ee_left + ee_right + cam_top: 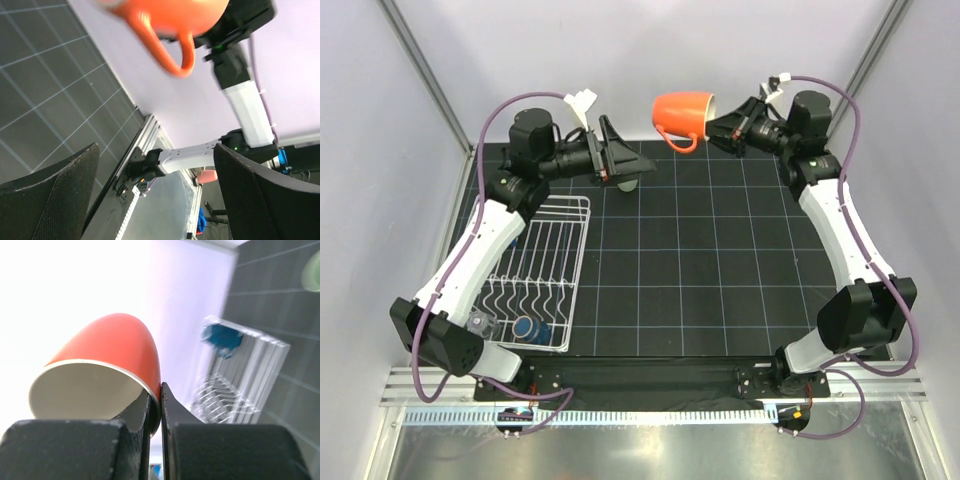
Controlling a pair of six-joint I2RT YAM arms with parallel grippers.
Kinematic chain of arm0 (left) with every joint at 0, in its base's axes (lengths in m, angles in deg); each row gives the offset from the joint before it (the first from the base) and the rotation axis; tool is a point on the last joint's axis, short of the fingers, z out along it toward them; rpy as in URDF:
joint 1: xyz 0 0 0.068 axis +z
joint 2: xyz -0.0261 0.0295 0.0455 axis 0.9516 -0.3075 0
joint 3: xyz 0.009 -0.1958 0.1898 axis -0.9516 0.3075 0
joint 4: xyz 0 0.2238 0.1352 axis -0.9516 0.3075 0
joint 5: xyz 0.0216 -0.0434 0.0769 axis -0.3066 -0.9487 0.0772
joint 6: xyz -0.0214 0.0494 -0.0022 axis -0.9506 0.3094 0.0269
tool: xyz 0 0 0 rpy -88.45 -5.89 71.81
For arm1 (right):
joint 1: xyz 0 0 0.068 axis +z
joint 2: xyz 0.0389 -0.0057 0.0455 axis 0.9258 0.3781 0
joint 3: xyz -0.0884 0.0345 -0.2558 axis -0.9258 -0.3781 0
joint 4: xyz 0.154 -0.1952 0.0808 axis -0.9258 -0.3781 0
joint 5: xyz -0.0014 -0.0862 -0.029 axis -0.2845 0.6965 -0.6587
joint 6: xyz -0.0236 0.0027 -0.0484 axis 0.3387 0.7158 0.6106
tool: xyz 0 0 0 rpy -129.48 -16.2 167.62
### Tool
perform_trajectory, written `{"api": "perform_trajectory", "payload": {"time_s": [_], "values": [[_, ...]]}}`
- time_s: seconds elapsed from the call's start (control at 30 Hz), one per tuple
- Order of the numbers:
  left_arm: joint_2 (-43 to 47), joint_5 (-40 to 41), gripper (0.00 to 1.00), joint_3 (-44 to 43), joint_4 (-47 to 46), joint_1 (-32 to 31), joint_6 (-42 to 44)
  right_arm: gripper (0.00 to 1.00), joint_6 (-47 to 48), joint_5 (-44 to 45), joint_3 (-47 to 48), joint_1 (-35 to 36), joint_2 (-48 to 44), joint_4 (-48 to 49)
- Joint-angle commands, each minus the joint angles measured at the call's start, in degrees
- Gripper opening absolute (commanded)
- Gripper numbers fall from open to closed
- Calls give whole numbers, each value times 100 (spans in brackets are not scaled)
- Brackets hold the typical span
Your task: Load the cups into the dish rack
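The orange mug should go in the dish rack [582, 215], so my left gripper should grab it next by its handle [679, 148]. The mug's body and rim then stay free to sit in the rack.
The orange mug [685, 118] hangs on its side in the air at the back of the table, handle down. My right gripper [714, 128] is shut on its rim, one finger inside and one outside [160, 390]. My left gripper [632, 158] stands open just left of and below the mug, nothing between its fingers [265, 195]; the mug [170, 20] shows above them. The white dish rack [582, 215] sits at the left, holding a blue mug [530, 327] and a small clear glass [480, 322]. A pale green tumbler [628, 184] stands partly hidden under the left gripper.
The black gridded mat [720, 280] covers the table between the arms. Pale walls close in the back and both sides. The rack [250, 370] with the blue mug [222, 337] and the green tumbler [312, 272] show in the right wrist view.
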Motion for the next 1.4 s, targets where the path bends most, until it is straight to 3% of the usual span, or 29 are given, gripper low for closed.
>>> {"api": "perform_trajectory", "payload": {"time_s": [0.0,0.23,0.4,0.5,0.77,0.8,0.87,0.93,0.97,1.17,1.3,1.37], "values": [[60,-272,91,48,-1101,-99,-445,4,-1497,-512,-458,344,-180,2092],[-9,-306,92,417,-2711,-222,-1726,4,-1955,-353,-907,889,-137,3165],[-98,-210,90,426,-2809,-223,-1957,4,-1885,-230,-986,1162,-145,3456],[-98,-140,84,417,-2651,-223,-1966,4,-1684,-186,-986,1276,-172,3492],[-45,343,45,399,-2168,-223,-1922,4,-1008,-45,-986,1566,-304,3018],[-36,405,35,400,-2080,-223,-1931,4,-945,-19,-978,1610,-330,2956],[-10,563,25,391,-1948,-214,-1914,4,-604,-1,-925,1663,-383,2607],[8,616,3,382,-1781,-205,-1783,4,-339,16,-820,1733,-409,2350],[16,712,0,373,-1737,-196,-1730,4,-155,16,-793,1742,-427,2140],[201,959,0,268,-851,-179,-1027,7,329,157,-688,1768,-585,1366],[306,1256,0,5,-103,-179,-377,29,601,236,-609,1768,-594,874],[394,1389,0,-118,343,-179,-9,34,760,324,-530,1768,-576,452]]}}
